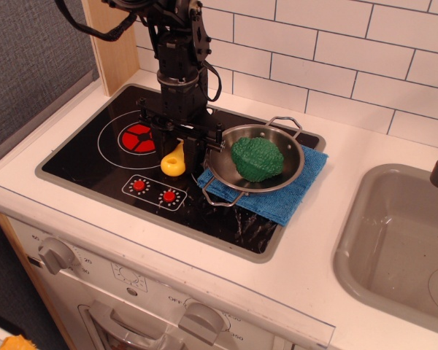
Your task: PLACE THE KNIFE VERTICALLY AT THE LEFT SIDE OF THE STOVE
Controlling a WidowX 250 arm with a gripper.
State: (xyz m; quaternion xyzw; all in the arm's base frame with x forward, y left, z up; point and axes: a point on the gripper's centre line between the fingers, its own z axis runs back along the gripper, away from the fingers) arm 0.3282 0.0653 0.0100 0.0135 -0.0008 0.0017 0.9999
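Observation:
My gripper grips the knife by its yellow handle [174, 162] next to set the knife vertically at the stove's side by the red burner [139, 136].
The knife [173, 161] lies on the black stove [87, 164], between the red burner [139, 136] and the pan. Only its yellow-orange handle shows, pointing toward the front. Its white blade is hidden under my gripper. My gripper [181, 138] hangs low over the blade end, with its black fingers [211, 138] spread to either side of the knife. It looks open and not closed on the knife. The right finger is close to the pan's rim.
A steel pan [294, 146] holding a green toy vegetable [256, 158] sits on a blue cloth [292, 195] on the stove's right half. Two red dial marks [139, 185] lie near the front. A grey sink [394, 240] is at the right, and a wooden panel [109, 44] stands at the back left.

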